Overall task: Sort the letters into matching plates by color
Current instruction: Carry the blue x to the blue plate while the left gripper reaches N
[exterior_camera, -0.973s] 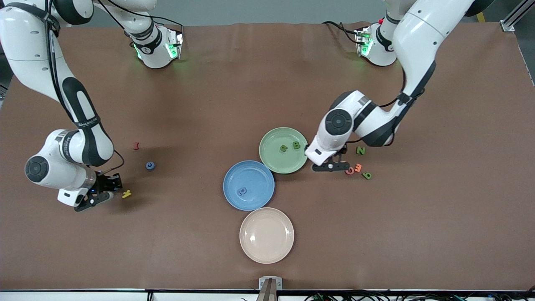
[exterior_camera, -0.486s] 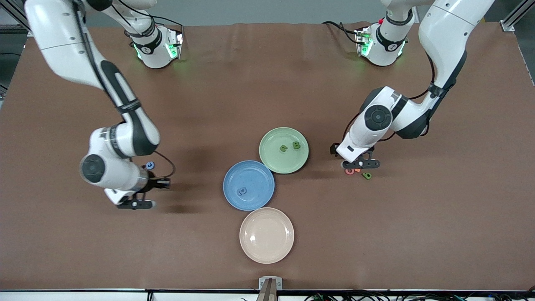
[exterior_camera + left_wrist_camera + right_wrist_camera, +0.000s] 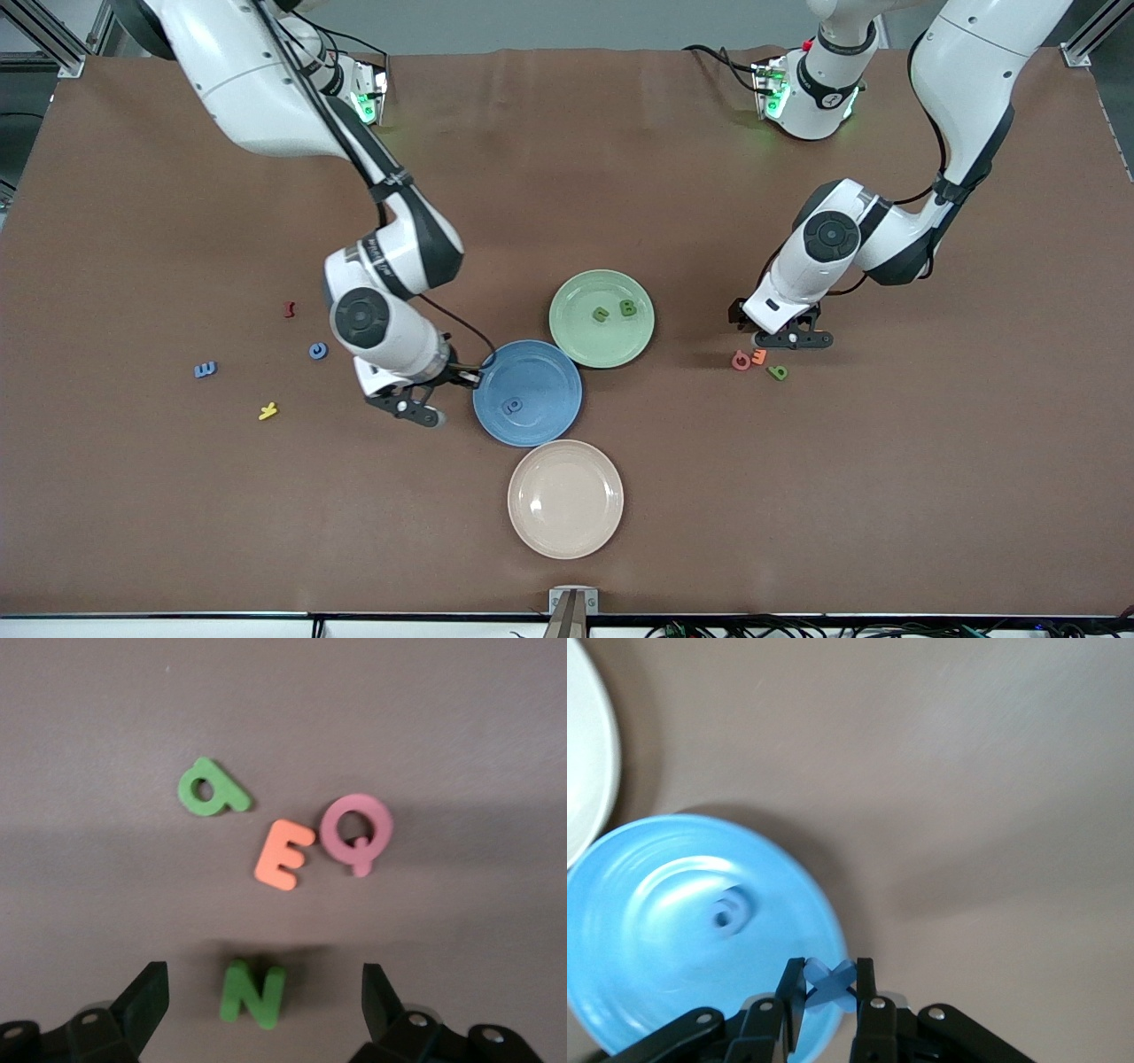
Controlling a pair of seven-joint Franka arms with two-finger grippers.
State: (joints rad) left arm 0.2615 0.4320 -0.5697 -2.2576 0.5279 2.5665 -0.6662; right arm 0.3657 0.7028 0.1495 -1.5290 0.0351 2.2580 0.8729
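Observation:
The green N needs to be sorted onto the pale green plate (image 3: 585,341), so my left gripper will grab the green N's two upright strokes next.
My right gripper (image 3: 438,397) is shut on a blue X piece (image 3: 830,985) and is over the rim of the blue plate (image 3: 549,372) on the side toward the right arm's end of the table. That plate holds one blue letter (image 3: 512,407). The pale green plate (image 3: 585,341) holds two green letters (image 3: 601,313). My left gripper (image 3: 780,328) is open, its fingers on either side of a green N (image 3: 252,994) and clear of it. A green "a" (image 3: 778,372) lies close by. Two blue letters (image 3: 318,351) (image 3: 205,369) lie toward the right arm's end.
A cream plate (image 3: 565,499) sits nearer the front camera than the blue plate. A pink Q (image 3: 741,361) and an orange E (image 3: 759,356) lie beside the green "a". A red piece (image 3: 289,309) and a yellow piece (image 3: 267,410) lie near the loose blue letters.
My right gripper has swung from the right arm's end of the table to the blue plate's rim, carrying the blue X. My left gripper has moved from beside the green plate to over the green N.

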